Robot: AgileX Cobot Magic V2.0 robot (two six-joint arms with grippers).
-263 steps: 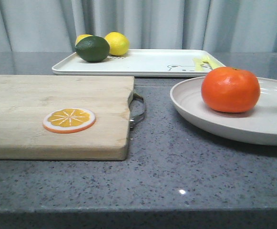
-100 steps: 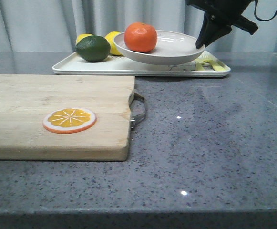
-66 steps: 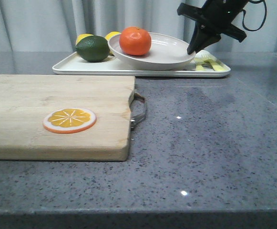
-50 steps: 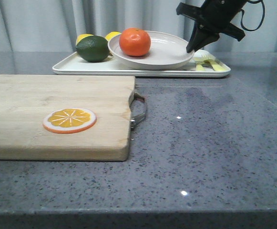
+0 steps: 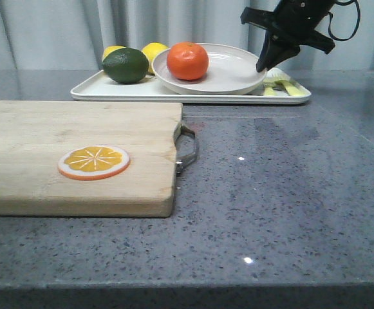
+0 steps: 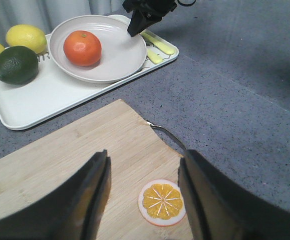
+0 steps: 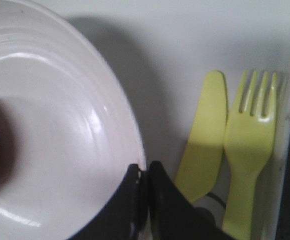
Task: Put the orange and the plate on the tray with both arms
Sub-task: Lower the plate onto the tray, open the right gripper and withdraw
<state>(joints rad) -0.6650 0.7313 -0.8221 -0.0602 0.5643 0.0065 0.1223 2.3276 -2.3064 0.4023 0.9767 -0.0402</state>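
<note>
The plate's lower edge is on the white tray (image 5: 109, 90), inside the tray's rim, so the plate would rest there if my right gripper opened now. I will let go of the plate.
The orange (image 5: 188, 61) sits in the off-white plate (image 5: 228, 80), which rests on the white tray (image 5: 109, 90) at the back of the table. My right gripper (image 5: 262, 66) is shut on the plate's right rim; in the right wrist view the fingers pinch the rim (image 7: 144, 170). The left wrist view shows the orange (image 6: 83, 48) in the plate (image 6: 117, 55) on the tray (image 6: 40, 97). My left gripper (image 6: 144, 200) is open and empty, high above the cutting board, far from the tray.
A wooden cutting board (image 5: 51, 135) with an orange slice disc (image 5: 93, 161) and a metal handle (image 5: 187, 148) lies front left. A dark green avocado (image 5: 125, 65) and yellow lemons (image 5: 156, 51) sit on the tray's left. A yellow knife (image 7: 204, 135) and fork (image 7: 247, 145) lie on its right.
The right gripper carried the plate with the orange from the table's right side up onto the tray and lowered it; the plate now lies tilted on the tray.
</note>
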